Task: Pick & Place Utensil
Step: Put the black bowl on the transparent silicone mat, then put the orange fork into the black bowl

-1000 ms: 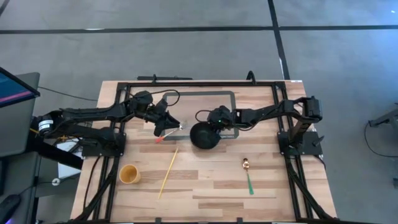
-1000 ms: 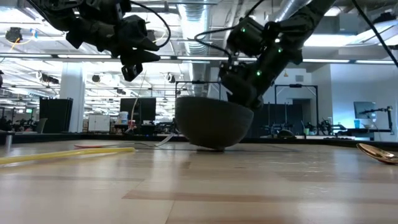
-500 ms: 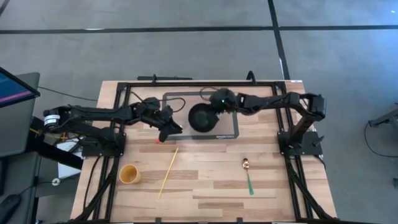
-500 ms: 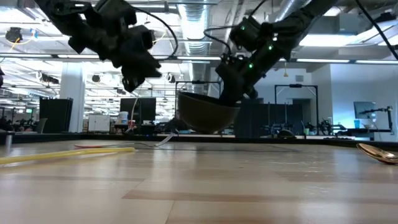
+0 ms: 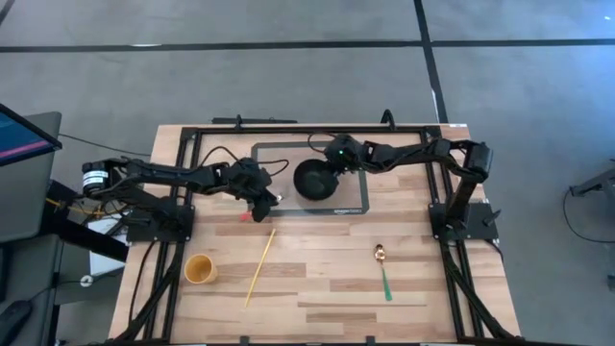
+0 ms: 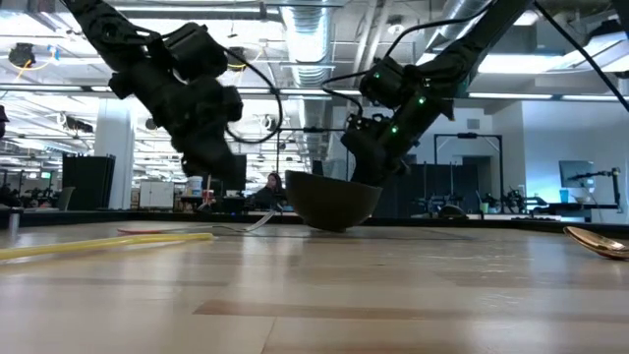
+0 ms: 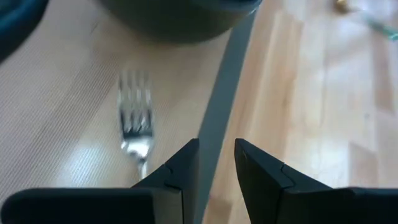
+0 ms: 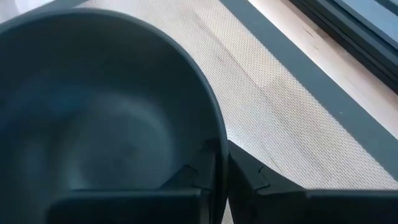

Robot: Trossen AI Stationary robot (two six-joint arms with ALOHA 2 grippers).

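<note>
I will next grab the fork with my left gripper by its handle. The fork's teeth then stay free to go into the dark bowl.
A dark bowl sits on the grey mat at the far middle of the table; it also shows in the low view. My right gripper is shut on its rim. A fork with a red handle lies across the mat's left border, its tines on the mat. My left gripper hovers low over the fork, its fingers a narrow gap apart and empty; the tines lie beside them, not between them. My right gripper pinches the bowl's rim on its far right side, one finger inside the bowl and one outside. The fingers come slanting down from the table's far right. The bowl stands upright, its base at the mat.
A long yellow stick and a yellow cup lie near left. A spoon with a gold bowl and green handle lies near right. The black frame rails run along the table's far edge and sides.
My right gripper has lifted the bowl from the mat's near edge, carried it tilted toward the far edge, and lowered it upright onto the mat's middle. My left gripper has gone down and a little right and nearer, toward the fork, which has stayed put.
</note>
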